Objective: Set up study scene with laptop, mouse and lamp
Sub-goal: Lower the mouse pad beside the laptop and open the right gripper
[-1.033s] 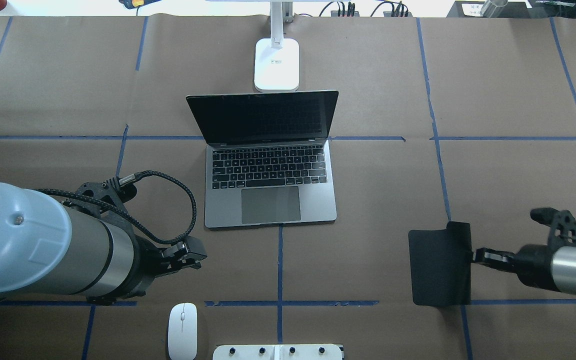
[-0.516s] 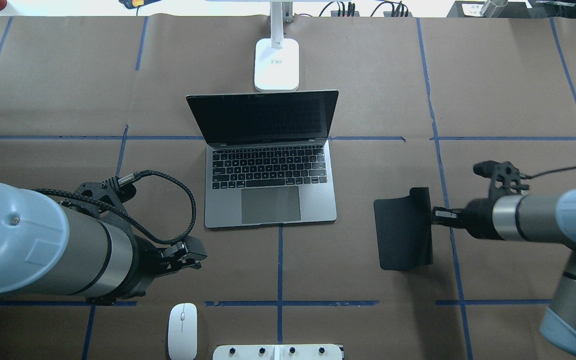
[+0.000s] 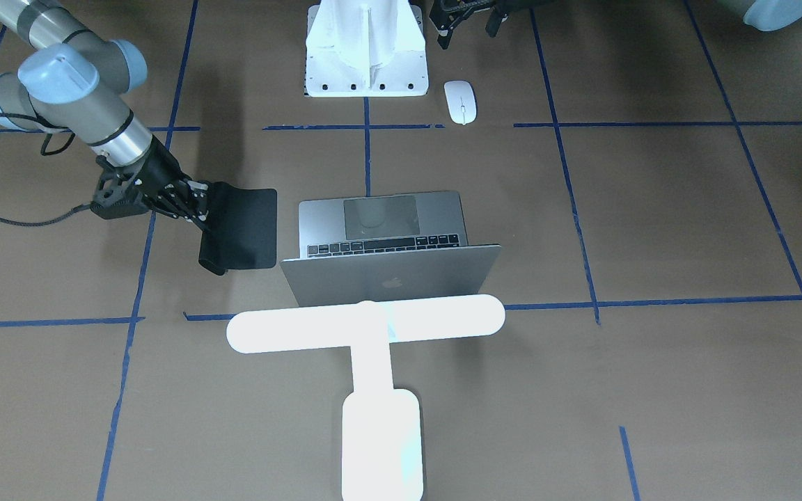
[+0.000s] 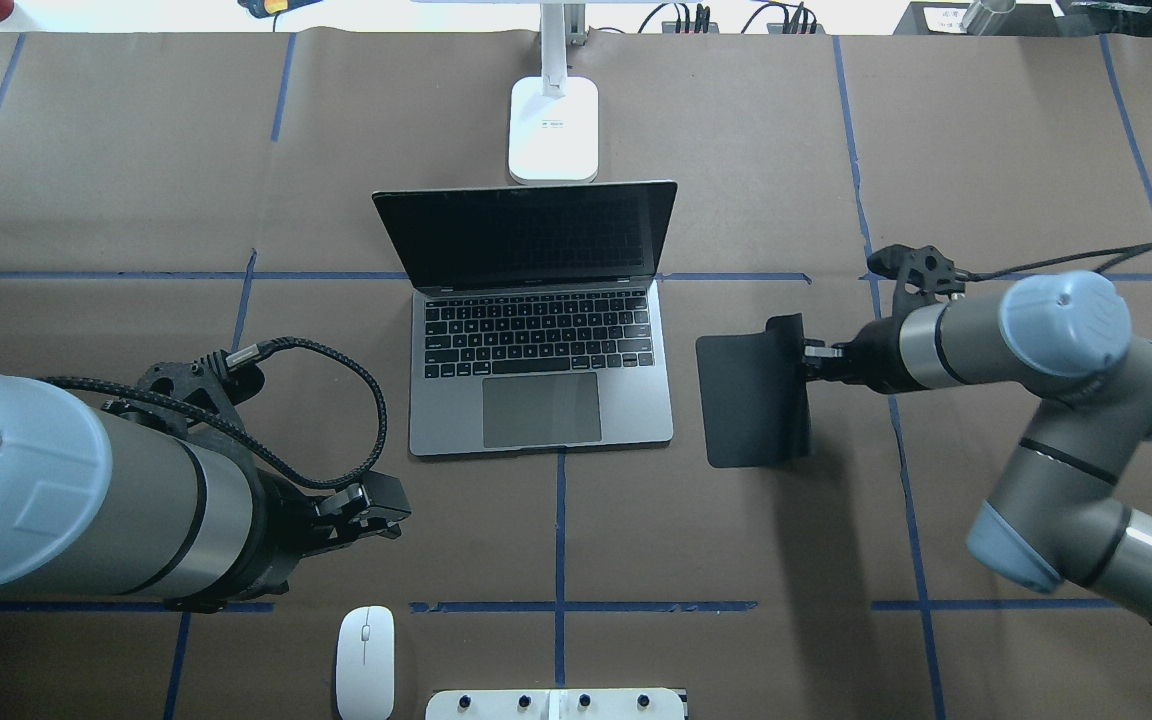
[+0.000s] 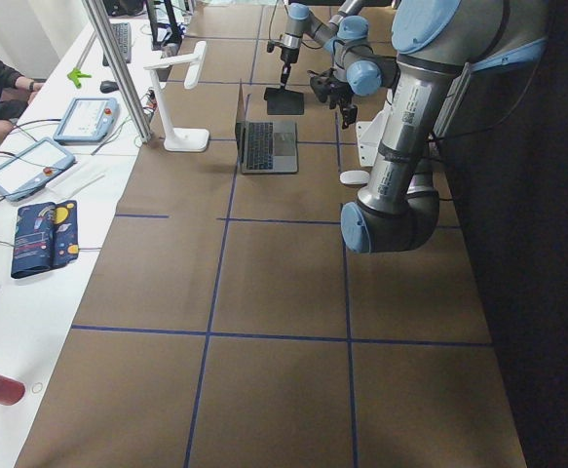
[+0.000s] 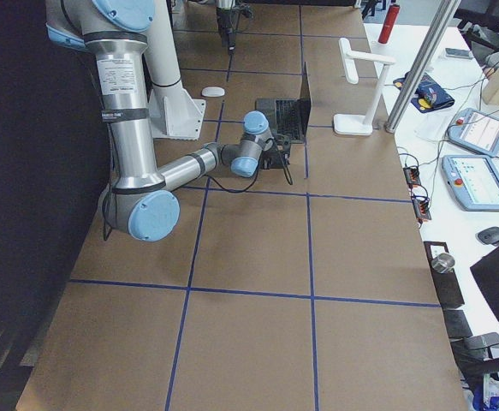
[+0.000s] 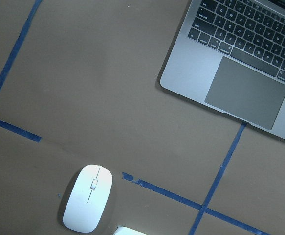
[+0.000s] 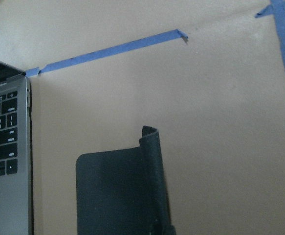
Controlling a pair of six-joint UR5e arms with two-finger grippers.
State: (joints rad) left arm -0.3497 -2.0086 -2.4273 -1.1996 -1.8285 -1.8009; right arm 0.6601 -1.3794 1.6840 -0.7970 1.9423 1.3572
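My left gripper should next grab the white mouse by its long sides. Then it can set the mouse beside the laptop (image 3: 381,229) (image 7: 240,73).
The open silver laptop (image 4: 541,370) stands mid-table, with the glowing white lamp (image 3: 366,323) just behind its lid; the lamp's base shows in the overhead view (image 4: 553,128). The white mouse (image 4: 365,648) lies near the robot's edge and also shows in the left wrist view (image 7: 88,198). My left gripper (image 4: 371,512) hovers above and beside the mouse, open and empty. My right gripper (image 4: 808,360) is shut on the curled right edge of a black pad (image 4: 748,400), which sits just right of the laptop; the pad also shows in the front view (image 3: 244,226).
The white flared pedestal (image 3: 366,49) with bolt holes stands at the robot's edge, beside the mouse. Blue tape lines (image 4: 559,530) grid the brown table cover. A side bench with tablets (image 5: 25,166) and a metal pole (image 5: 118,68) runs along the far edge.
My right arm has carried the black pad left and away from the robot, from the right front area to right beside the laptop. The left arm has barely moved.
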